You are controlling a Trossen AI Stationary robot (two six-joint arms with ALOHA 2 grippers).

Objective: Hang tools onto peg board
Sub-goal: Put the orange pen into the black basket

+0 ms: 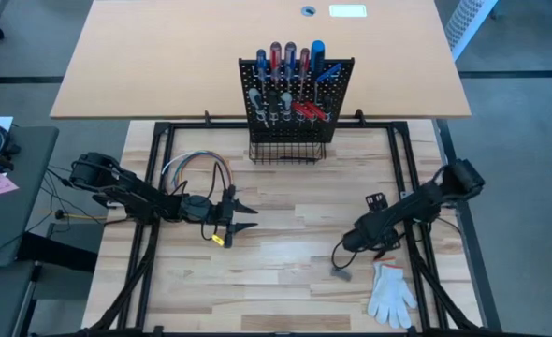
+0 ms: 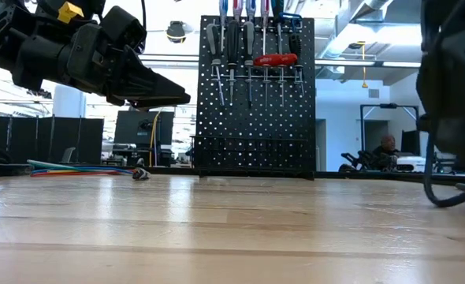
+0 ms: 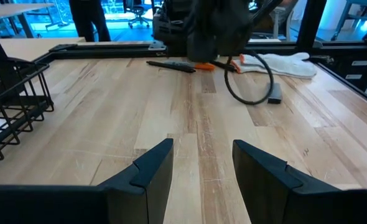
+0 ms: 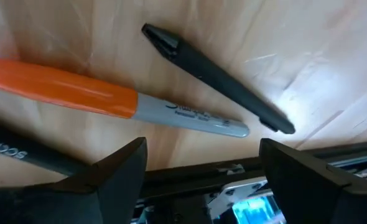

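Note:
My right gripper's fingers stop short of the marker's grey body (image 4: 186, 116), so it is too early to close and closing now would miss. Next, it should move about 4 cm across toward the marker's grey body and about 3 cm down.
The black peg board (image 1: 340, 89) stands upright at the table's far middle, with several red, blue and black-handled tools (image 1: 290, 58) hanging on it and a wire basket (image 1: 287, 150) at its base. On the table's right lie an orange-and-grey marker (image 4: 109, 99), a slim black tool (image 4: 221, 78) and another black shaft (image 4: 22, 152). My right gripper (image 4: 202, 165) hovers open just above them, slanting down, touching none. My left gripper (image 3: 202, 155) waits open at the left middle (image 1: 243, 217), held above the tabletop with nothing between its fingers.
A white glove (image 1: 391, 292) lies at the near right. A loop of coloured wires (image 1: 196, 168) lies at the left, behind my left arm. A black cable loop hangs from my right arm, with a grey block lying on the table by it. Black frame rails (image 1: 416, 178) border the wooden top.

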